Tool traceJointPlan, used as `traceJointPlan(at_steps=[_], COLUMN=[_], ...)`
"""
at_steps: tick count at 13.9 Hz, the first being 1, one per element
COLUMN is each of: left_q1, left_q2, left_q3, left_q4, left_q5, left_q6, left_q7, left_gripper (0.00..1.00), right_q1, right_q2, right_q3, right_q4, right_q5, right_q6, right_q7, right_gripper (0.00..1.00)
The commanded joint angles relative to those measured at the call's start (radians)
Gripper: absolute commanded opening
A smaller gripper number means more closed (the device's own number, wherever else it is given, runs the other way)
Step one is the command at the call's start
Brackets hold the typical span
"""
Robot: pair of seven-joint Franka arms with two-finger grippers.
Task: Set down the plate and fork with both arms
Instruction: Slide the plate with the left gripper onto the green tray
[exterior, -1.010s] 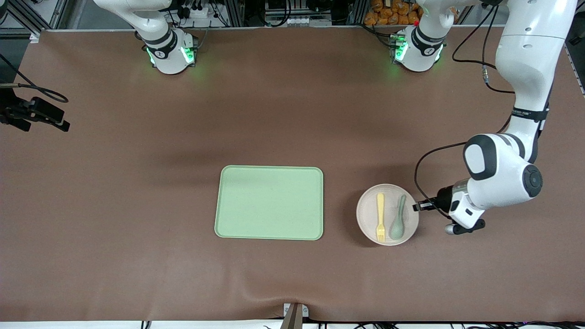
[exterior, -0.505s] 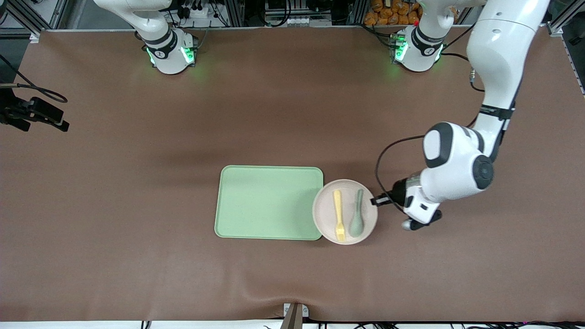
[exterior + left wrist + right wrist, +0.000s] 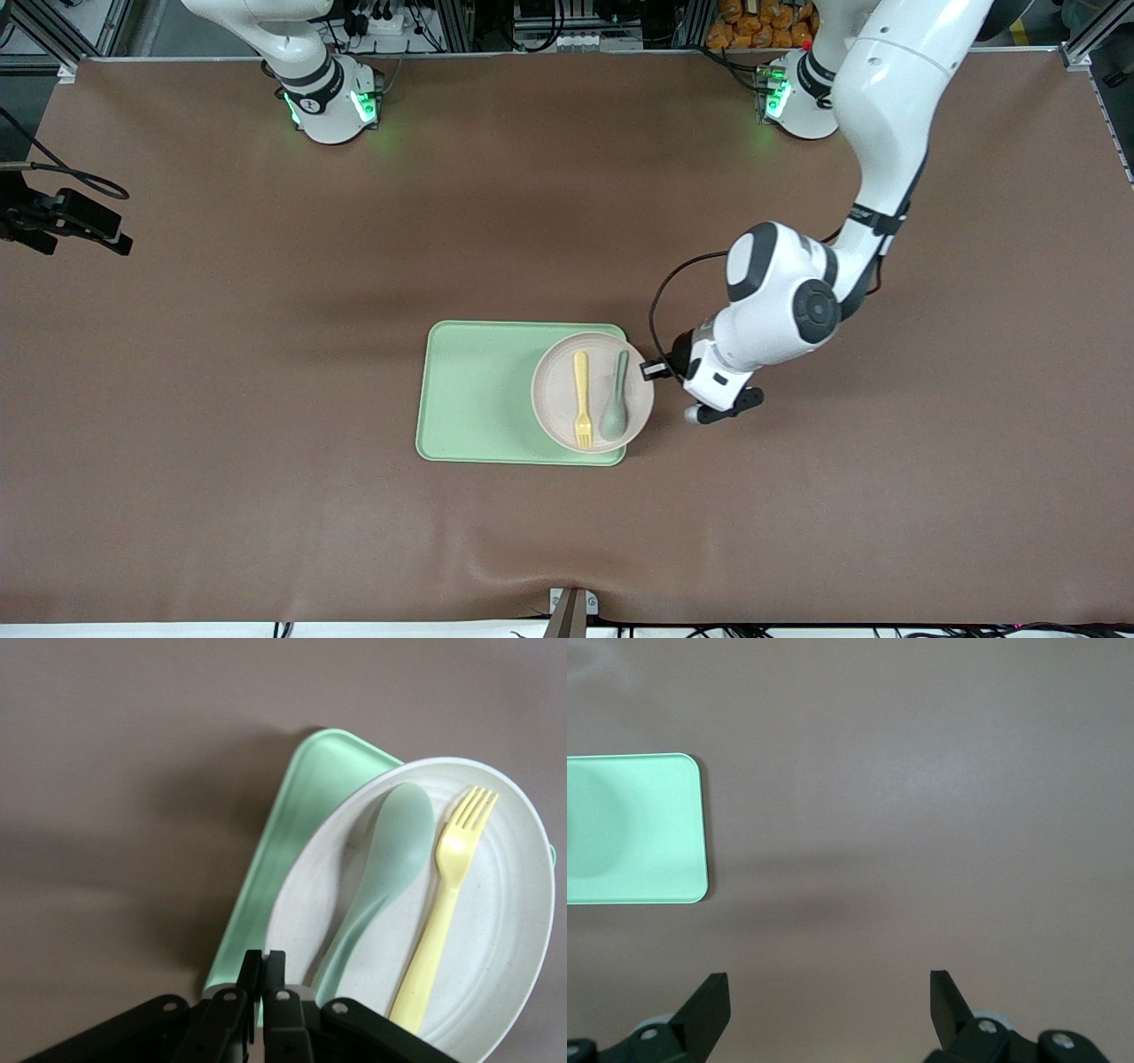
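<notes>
My left gripper needs to lower the plate about 10 cm and move it about 5 cm farther over the light green tray before it opens, because the plate is still held up and its rim (image 3: 649,395) (image 3: 547,904) hangs past the tray's edge.
The off-white plate (image 3: 554,390) is over the light green tray (image 3: 478,394), at the tray's end toward the left arm, with its rim slightly past the tray's edge. The pale yellow fork (image 3: 582,399) and a grey-green spoon (image 3: 616,403) lie side by side on the plate. My left gripper (image 3: 653,370) is shut on the plate's rim. The left wrist view shows that gripper (image 3: 264,957) pinching the rim, with the plate (image 3: 505,930), fork (image 3: 447,895), spoon (image 3: 390,850) and tray (image 3: 292,833). My right gripper (image 3: 828,979) is open and empty over bare table, away from the tray (image 3: 633,828).
My black right gripper with its cables (image 3: 66,221) is above the table at the right arm's end. A small mount (image 3: 571,611) stands at the table edge nearest the front camera. The brown mat (image 3: 266,487) covers the table.
My left gripper has carried the plate, with the fork and spoon on it, from the bare table toward the right arm's end until it is over the tray. The right arm has not visibly moved.
</notes>
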State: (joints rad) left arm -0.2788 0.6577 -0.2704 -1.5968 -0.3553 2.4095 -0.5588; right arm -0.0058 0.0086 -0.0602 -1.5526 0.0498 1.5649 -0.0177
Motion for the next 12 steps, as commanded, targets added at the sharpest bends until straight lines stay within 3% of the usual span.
traceJointPlan(at_steps=[1, 4, 12], left_q1=[-0.078, -0.192, -0.221], left_q2=[0.075, 0.094, 0.168], left_q3=[0.028, 0.124, 0.126], left_q4=[0.032, 0.032, 0.031], left_q5=[0.007, 0.032, 0.03], left_q6=[0.12, 0.151, 0.256], left_q7=[-0.016, -0.03, -0.059], left_gripper=[0.0, 0.0, 0.0], right_q1=[-0.017, -0.031, -0.025], right_q2=[0.007, 0.007, 0.007], right_q3=[0.006, 0.008, 0.008], right_q4=[0.012, 0.012, 0.012], right_q5=[0.013, 0.013, 0.013], right_q6=[-0.013, -0.009, 0.001], right_q7=[-0.016, -0.016, -0.019], right_gripper=[1.0, 1.0, 1.0])
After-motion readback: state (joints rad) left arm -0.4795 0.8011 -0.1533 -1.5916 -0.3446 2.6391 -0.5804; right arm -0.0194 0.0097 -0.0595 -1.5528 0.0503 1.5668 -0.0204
